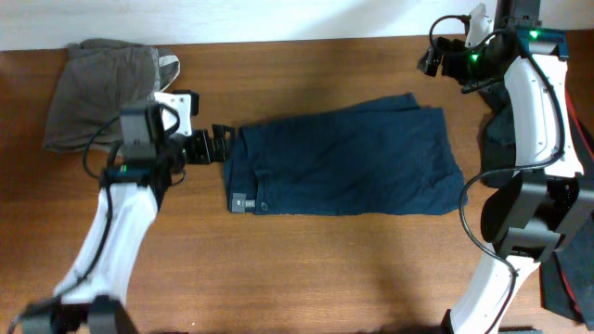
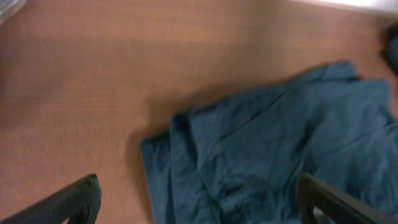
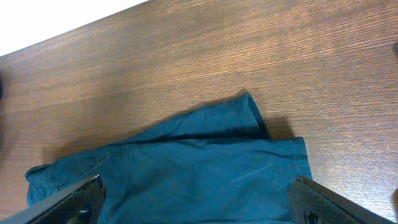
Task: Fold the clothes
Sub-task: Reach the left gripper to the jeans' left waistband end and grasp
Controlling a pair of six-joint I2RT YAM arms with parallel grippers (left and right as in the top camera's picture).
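Observation:
I should next pick up the navy shorts by the waistband edge [image 1: 240, 173] with my left gripper. Then I can fold the waistband over toward the leg end [image 1: 445, 160].
The dark navy shorts [image 1: 343, 158] lie folded flat in the middle of the table, with a small pale waistband label [image 1: 243, 202] at the front left corner. My left gripper [image 1: 218, 141] is open and empty at the shorts' left waistband edge. In the left wrist view its fingers [image 2: 199, 186] spread wide over the rumpled waistband [image 2: 261, 149]. My right gripper [image 1: 434, 57] is open and empty, raised behind the shorts' far right corner. In the right wrist view its fingers [image 3: 198, 186] straddle the leg end [image 3: 199, 162] from above.
A grey-brown garment [image 1: 102, 88] lies crumpled at the back left of the wooden table [image 1: 306, 269]. More dark clothes [image 1: 497, 130] lie at the right edge behind the right arm, and another dark piece [image 1: 568, 278] at the front right.

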